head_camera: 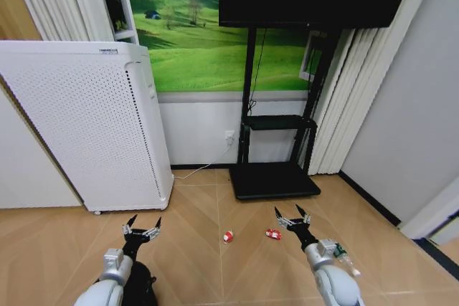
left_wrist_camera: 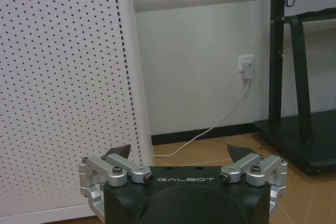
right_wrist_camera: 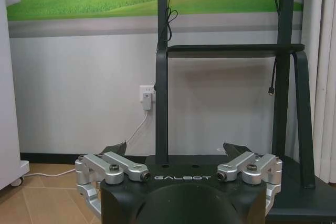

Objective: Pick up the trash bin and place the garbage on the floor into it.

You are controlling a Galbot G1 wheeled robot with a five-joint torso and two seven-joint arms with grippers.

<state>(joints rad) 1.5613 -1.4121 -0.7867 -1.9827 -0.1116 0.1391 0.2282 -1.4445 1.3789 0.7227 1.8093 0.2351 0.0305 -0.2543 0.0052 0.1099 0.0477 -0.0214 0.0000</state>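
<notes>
The left gripper picks up the trash bin by its thin rim next, since the bin is far wider than the open fingers.
Two small red-and-white garbage pieces lie on the tan herringbone floor (head_camera: pixel 201 263), one (head_camera: pixel 228 236) at the centre and one (head_camera: pixel 273 234) just right of it. A clear bottle with a green label (head_camera: pixel 344 256) lies beside my right forearm, partly hidden by it. The black trash bin (head_camera: pixel 143 283) shows partly under my left forearm. My left gripper (head_camera: pixel 142 228) (left_wrist_camera: pixel 181 156) is open and empty, held above the floor in front of the white appliance. My right gripper (head_camera: pixel 292 216) (right_wrist_camera: pixel 176 153) is open and empty, close to the right-hand red piece.
A tall white perforated appliance (head_camera: pixel 86 127) (left_wrist_camera: pixel 58 77) stands at the left. A black TV stand (head_camera: pixel 272 180) (right_wrist_camera: pixel 161 103) stands ahead against the wall. A white cable runs from a wall socket (head_camera: pixel 229 136) (left_wrist_camera: pixel 247 65) along the floor. A grey wall closes the right side.
</notes>
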